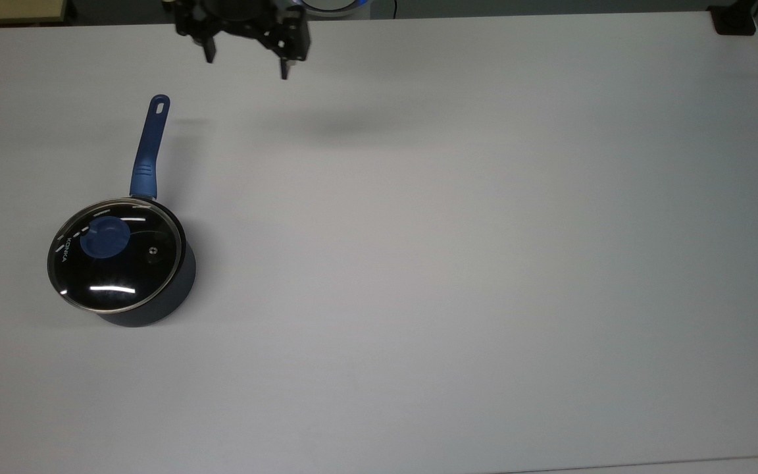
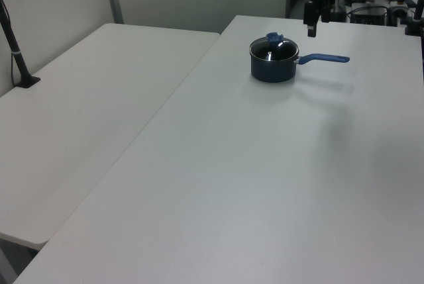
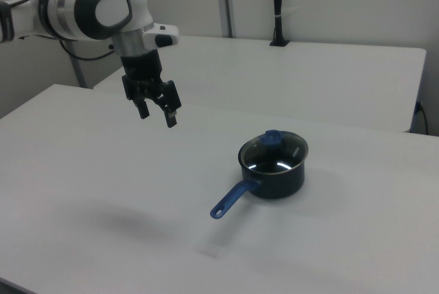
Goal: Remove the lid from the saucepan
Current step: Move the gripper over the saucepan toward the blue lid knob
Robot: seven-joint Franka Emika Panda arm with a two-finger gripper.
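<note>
The robot's gripper next needs to take the glass lid off the saucepan [image 2: 271, 69], so it should grab the lid by its blue knob [image 2: 274, 38].
The saucepan [image 1: 178, 286] stands on the white table [image 1: 458, 263] at the top view's left, its long blue handle [image 1: 149, 148] pointing toward the far edge. The glass lid [image 1: 116, 270] with its blue knob [image 1: 105, 237] rests on the pan. The same saucepan [image 3: 278, 181] and lid [image 3: 273, 150] appear right of centre in the right view, and the saucepan [image 2: 271, 69] sits far back in the left view. My gripper [image 1: 246, 60] hangs open in the air near the table's far edge, well apart from the pan. It is also seen as the gripper [image 3: 158, 114] left of the pan, and as the gripper [image 2: 311, 27] above the handle.
A second white table [image 2: 79, 105] adjoins this one. A black post [image 3: 277, 6] stands clamped on it. A black clamp [image 1: 734, 20] sits at the top view's far right corner. Wide bare tabletop stretches to the pan's right in the top view.
</note>
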